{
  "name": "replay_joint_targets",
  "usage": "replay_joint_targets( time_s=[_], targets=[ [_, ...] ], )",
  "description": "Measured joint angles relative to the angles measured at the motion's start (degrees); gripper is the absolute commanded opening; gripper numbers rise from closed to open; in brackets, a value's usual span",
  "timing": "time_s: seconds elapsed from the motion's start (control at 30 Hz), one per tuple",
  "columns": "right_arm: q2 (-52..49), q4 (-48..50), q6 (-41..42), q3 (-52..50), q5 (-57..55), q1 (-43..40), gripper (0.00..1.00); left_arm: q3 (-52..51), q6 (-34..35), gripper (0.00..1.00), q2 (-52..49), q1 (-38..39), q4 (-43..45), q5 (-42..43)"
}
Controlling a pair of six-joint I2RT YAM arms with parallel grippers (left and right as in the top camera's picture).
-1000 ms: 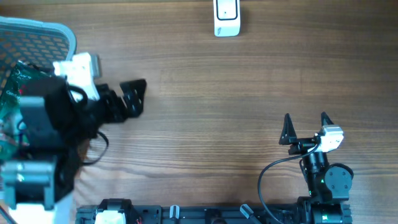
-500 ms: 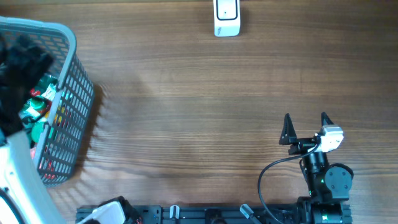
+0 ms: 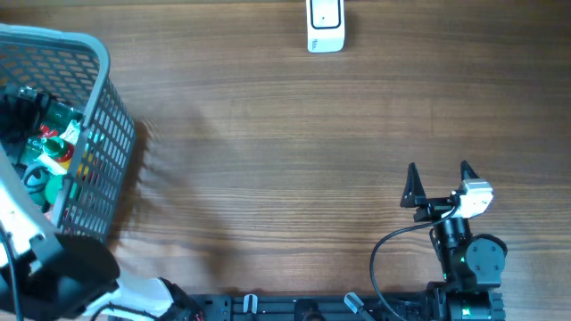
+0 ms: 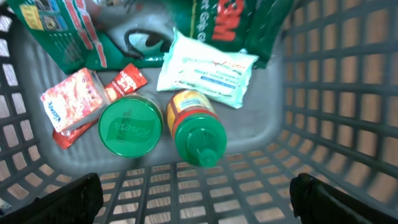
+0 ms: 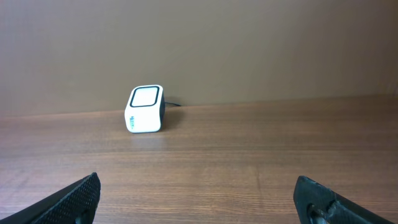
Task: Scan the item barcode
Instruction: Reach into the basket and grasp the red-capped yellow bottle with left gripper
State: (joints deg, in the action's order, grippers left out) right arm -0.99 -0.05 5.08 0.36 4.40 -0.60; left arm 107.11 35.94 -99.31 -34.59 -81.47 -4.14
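My left gripper grabs the bottle by its red part below the green cap next, leaving the label for scanning.
Several items lie in the grey mesh basket (image 4: 323,93): a jar with a green lid (image 4: 130,125), a bottle with a green cap (image 4: 196,127), a white wipes packet (image 4: 207,67), red snack packets (image 4: 71,99) and a green bag (image 4: 230,18). My left gripper (image 4: 199,200) hangs open over the basket's inside, holding nothing, its fingers (image 4: 65,200) wide apart. The white barcode scanner (image 3: 326,25) stands at the table's far edge and also shows in the right wrist view as the scanner (image 5: 145,109). My right gripper (image 3: 438,174) rests open and empty near the front right.
The basket (image 3: 103,125) stands at the table's left edge, with the left arm's white link (image 3: 22,223) crossing its near side. A black cable (image 3: 384,259) loops beside the right arm's base. Bare wooden tabletop (image 3: 285,160) lies between basket, scanner and right gripper.
The left arm has swung left off the table and down over the basket, uncovering the basket's side. The right arm and the scanner have not moved.
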Motion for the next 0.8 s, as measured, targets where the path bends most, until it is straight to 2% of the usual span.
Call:
replay_joint_targets(
  time_s=[0.23,0.57,0.67,0.7,0.8],
  targets=[
    [0.00,0.00,0.00,0.00,0.00,0.00,1.00,-1.03,0.00,1.00,-4.87,0.00,0.68,0.83],
    [0.00,0.00,0.00,0.00,0.00,0.00,1.00,-11.56,0.02,1.00,-5.18,0.00,12.63,3.74],
    [0.00,0.00,0.00,0.00,0.00,0.00,1.00,-12.61,0.02,0.99,-5.18,0.00,13.42,4.09],
    [0.00,0.00,0.00,0.00,0.00,0.00,1.00,-12.68,0.02,0.94,-5.18,0.00,13.40,4.09],
    [0.00,0.00,0.00,0.00,0.00,0.00,1.00,-12.72,0.07,0.88,-5.18,0.00,13.33,4.11]
  ],
)
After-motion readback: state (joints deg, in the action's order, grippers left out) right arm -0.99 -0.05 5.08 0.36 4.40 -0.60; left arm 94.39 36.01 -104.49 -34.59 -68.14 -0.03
